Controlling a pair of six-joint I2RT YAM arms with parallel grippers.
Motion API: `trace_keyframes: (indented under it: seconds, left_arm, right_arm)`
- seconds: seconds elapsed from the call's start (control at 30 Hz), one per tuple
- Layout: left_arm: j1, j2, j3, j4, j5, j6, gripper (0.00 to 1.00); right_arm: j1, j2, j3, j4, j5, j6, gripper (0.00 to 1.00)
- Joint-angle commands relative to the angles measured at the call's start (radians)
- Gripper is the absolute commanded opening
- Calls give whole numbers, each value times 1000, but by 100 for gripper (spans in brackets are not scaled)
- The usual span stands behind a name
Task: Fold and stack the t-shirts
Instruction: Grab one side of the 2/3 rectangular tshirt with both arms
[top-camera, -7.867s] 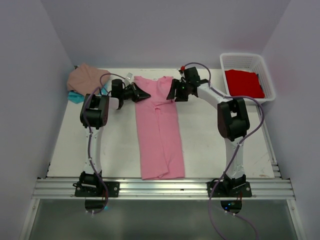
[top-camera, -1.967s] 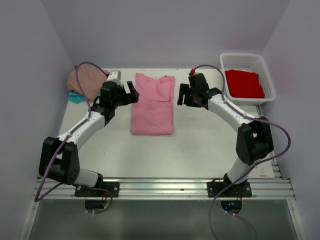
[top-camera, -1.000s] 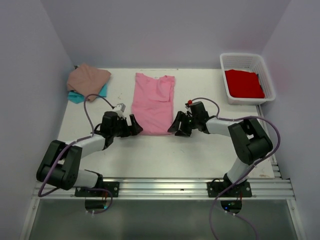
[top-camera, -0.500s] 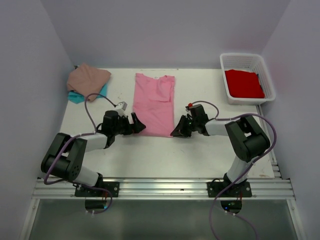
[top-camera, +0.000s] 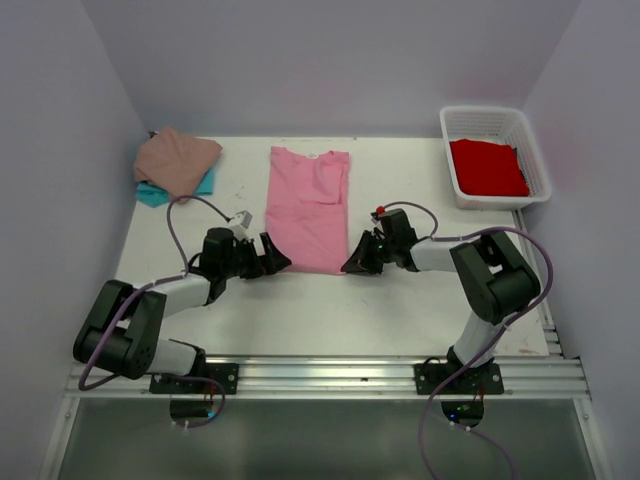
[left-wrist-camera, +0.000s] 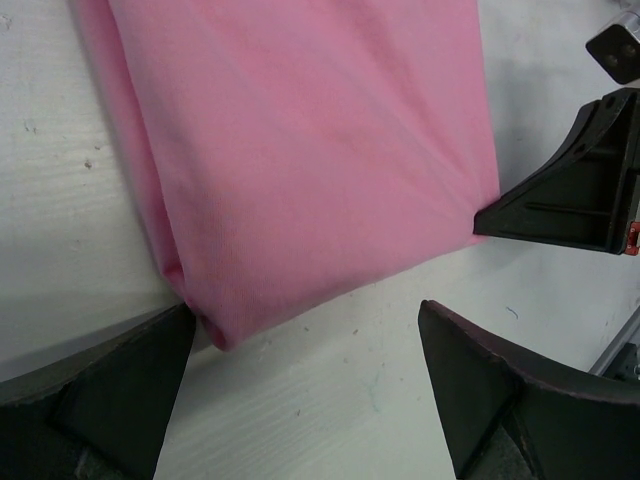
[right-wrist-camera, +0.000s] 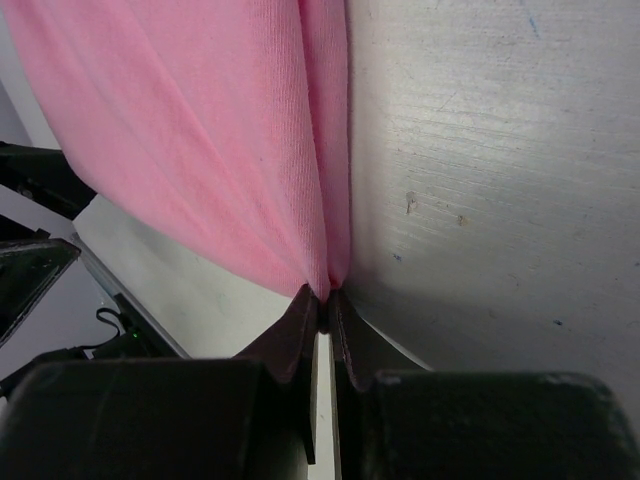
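Observation:
My left gripper is to grab the pink t-shirt's free near corner next. Both grippers can then fold the t-shirt's near edge over evenly.
A bright pink t-shirt lies folded lengthwise in the middle of the table. My right gripper is shut on its near right corner, and the right wrist view shows the cloth pinched between the closed tips. At the near left corner my left gripper stands wide open. In its wrist view the corner of the pink t-shirt lies just inside the left finger, with bare table between the fingers. A dusty tan-pink t-shirt lies on a teal one at the far left. A red t-shirt fills the basket.
The white lattice basket stands at the far right corner. Purple cables loop from both arms over the table. The walls close in on the left, right and back. The right gripper's black finger shows at the right edge of the left wrist view.
My right gripper has shut on the pink shirt's near right corner. The left gripper has slid a little nearer the near left corner and stays open.

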Motion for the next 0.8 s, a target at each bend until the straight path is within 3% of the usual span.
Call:
trace_keyframes:
  seconds: [0.0,0.1,0.2,0.23,0.4,0.43,0.6,0.77]
  left_arm:
    - [-2,38,-74,-277,-25,-40,100]
    - [-4,81,-77,-218,-25,-58,100]
    - [-2,157,-62,-158,-9,-67,81]
    - [-4,186,-55,-136,1,-69,71]
    - [-4,265,-47,-20,24,-98,42]
    - [-4,285,-51,-2,26,-104,31]
    - [-4,288,-80,41,80,-115,3]
    - [-5,146,-162,-28,83,-110,0]
  right_arm:
    - [4,23,-10,-45,62,-38,0]
    - [2,21,-9,-46,60,-39,0]
    - [2,16,-7,-49,65,-44,0]
    - [4,15,-7,-51,63,-47,0]
    - [2,-2,-13,-54,66,-48,0]
    - [4,-3,-13,-55,66,-50,0]
    - [4,-33,-15,-78,60,-67,0]
    - [4,-143,-36,-127,49,-108,0]
